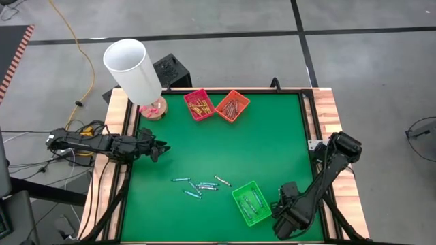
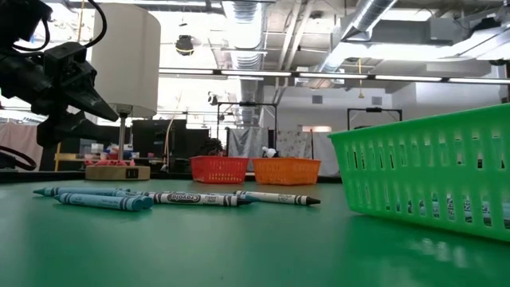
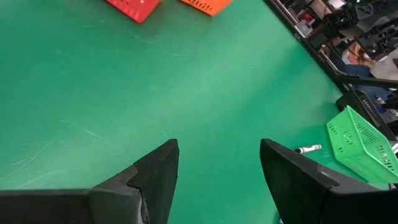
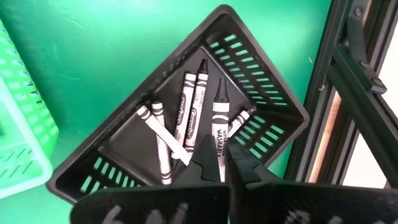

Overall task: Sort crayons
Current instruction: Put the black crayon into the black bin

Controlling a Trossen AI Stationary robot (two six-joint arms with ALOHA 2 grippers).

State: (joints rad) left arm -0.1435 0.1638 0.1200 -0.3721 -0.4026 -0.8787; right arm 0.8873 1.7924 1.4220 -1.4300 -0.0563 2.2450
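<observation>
I should open my right gripper now, because the black-and-white crayon's tip point(image 4: 221, 90) is well within the black basket's sides, ahead of the gripper's fingers.
Several blue and grey crayons point(image 1: 201, 185) lie loose on the green table point(image 1: 225, 150) near its front middle, and they also show in the low view point(image 2: 103, 198). At the near right corner my right gripper point(image 4: 225, 155) points down over a black basket point(image 4: 249, 68) holding several black-and-white crayons point(image 4: 186, 106). It is shut on one more black-and-white crayon point(image 4: 219, 115). In the high view the right arm point(image 1: 286, 211) hides that basket. My left gripper point(image 3: 217, 155) waits open at the table's left edge point(image 1: 158, 148), nothing between its fingers. My right gripper pinches the black-and-white crayon by its blunt end point(image 4: 218, 142) between its two fingertips. The fingers come from above, pointing down. The crayon runs on from the fingertips with its tip point(image 4: 221, 84) toward the basket floor; whether it touches the floor I cannot tell.
A green basket point(image 1: 251, 203) stands left of the right arm. A red basket point(image 1: 199, 104) and an orange basket point(image 1: 232, 105) sit at the far edge, both holding crayons. A white cylinder point(image 1: 133, 68) on a wooden base rises at the far left corner. A dark frame edges the table point(image 4: 348, 93).
</observation>
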